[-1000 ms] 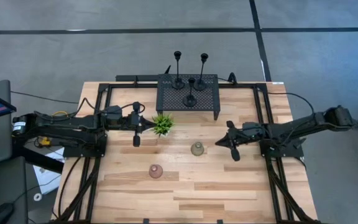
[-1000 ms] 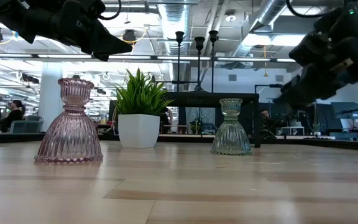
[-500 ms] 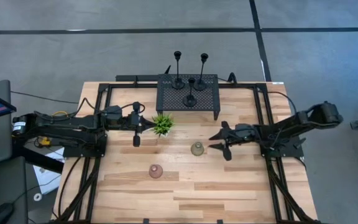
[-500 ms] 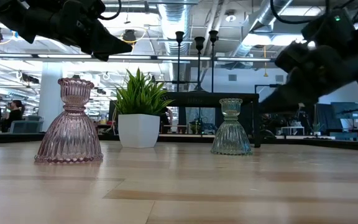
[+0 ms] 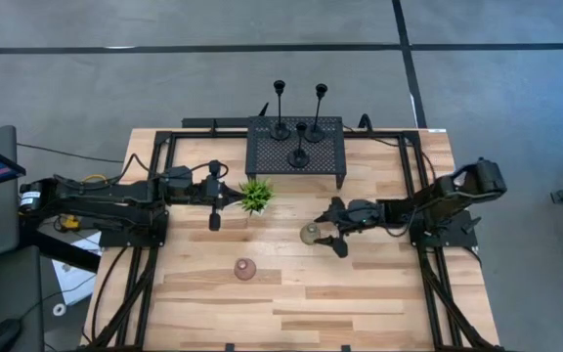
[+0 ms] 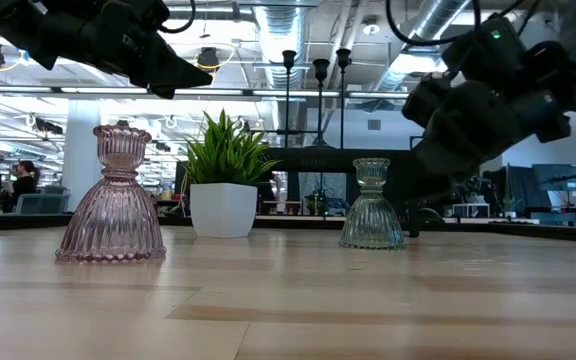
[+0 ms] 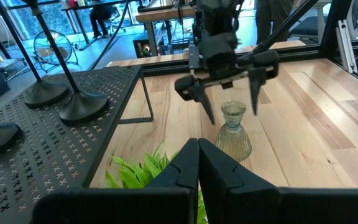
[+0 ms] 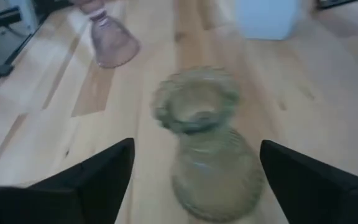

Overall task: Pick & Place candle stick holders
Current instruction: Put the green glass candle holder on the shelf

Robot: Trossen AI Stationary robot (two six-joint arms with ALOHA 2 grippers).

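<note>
The greenish holder isn't in reach for closing yet: its narrow middle [image 5: 310, 233] is beyond the ends of both fingers, so the robot's right gripper needs to move forward first and then close on the holder.
A greenish glass candle stick holder [image 5: 310, 234] [image 6: 372, 205] stands upright on its flared base at mid-table. My right gripper [image 5: 331, 228] [image 7: 232, 112] is open just to its right. The fingers reach toward the holder's two sides [image 8: 204, 143] and touch nothing. A pinkish glass holder [image 5: 245, 270] [image 6: 116, 195] stands nearer the front. Three slim black holders [image 5: 299, 125] stand on the mesh rack [image 5: 296, 161] at the back. My left gripper [image 5: 215, 198] [image 7: 197, 163] hangs shut above the potted plant.
A small green plant in a white pot [image 5: 255, 196] [image 6: 224, 175] stands left of the greenish holder. Black frame rails [image 5: 154, 244] [image 5: 423, 264] run along both sides of the table. Bare wood [image 5: 291, 303] lies toward the near edge.
My right gripper has moved toward the table's left edge and slightly down, up to the greenish holder. Its fingers have opened wide. The holders have stayed where they were.
</note>
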